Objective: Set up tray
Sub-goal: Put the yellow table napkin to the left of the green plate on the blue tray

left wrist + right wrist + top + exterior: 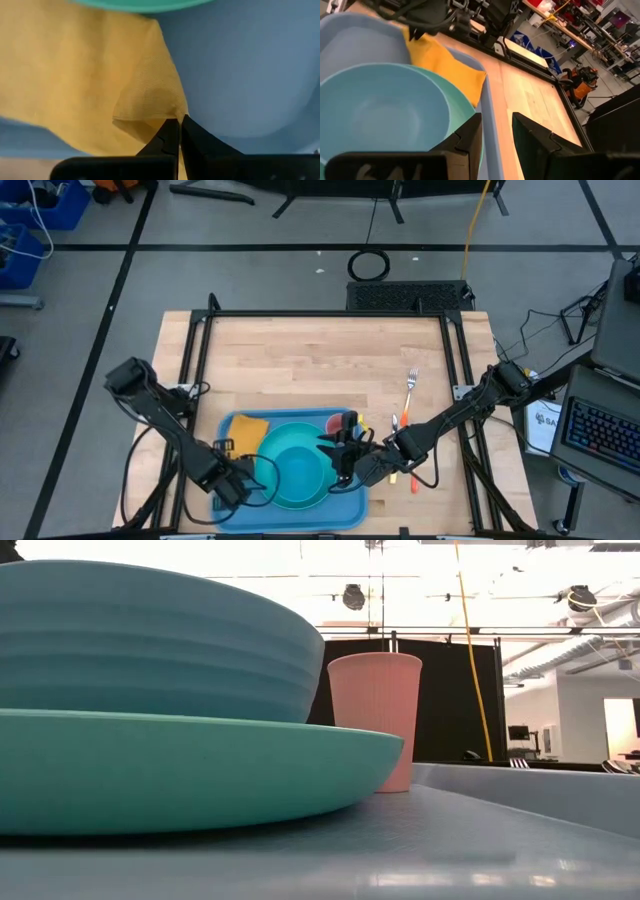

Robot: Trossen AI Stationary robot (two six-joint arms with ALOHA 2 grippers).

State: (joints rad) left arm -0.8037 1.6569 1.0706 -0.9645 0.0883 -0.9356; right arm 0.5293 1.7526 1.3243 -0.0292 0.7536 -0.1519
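The orange napkin (85,75) lies at an angle with its edge across the tray's rim (25,134). It is too early to open my left gripper, so it should pull the napkin about 3 cm along the plate's left side, toward the tray's near edge, first.
The blue tray (345,502) lies at the table's near edge. On it a blue bowl (300,472) rests in a turquoise plate (200,770), with a pink cup (376,710) upright behind them. The orange napkin (250,430) lies in the tray's far-left part, one corner (479,77) reaching the tray's far rim. My left gripper (225,448) is shut on the napkin at its near-left end. My right gripper (497,120) hovers open over the tray's right part beside the bowl (380,105) and touches nothing. Neither gripper shows in the low view. My left gripper pinches the orange napkin between its two fingertips (170,132), on a small raised fold at the napkin's edge (150,107). One layer or several, I cannot tell. The remainder of the napkin lies slack and flat on the tray (240,75).
A silver fork (408,392) lies on bare wood right of the tray, with orange utensils (413,477) close by the right arm. The far half of the wooden table (320,355) holds nothing else. A black metal frame (330,313) borders the table.
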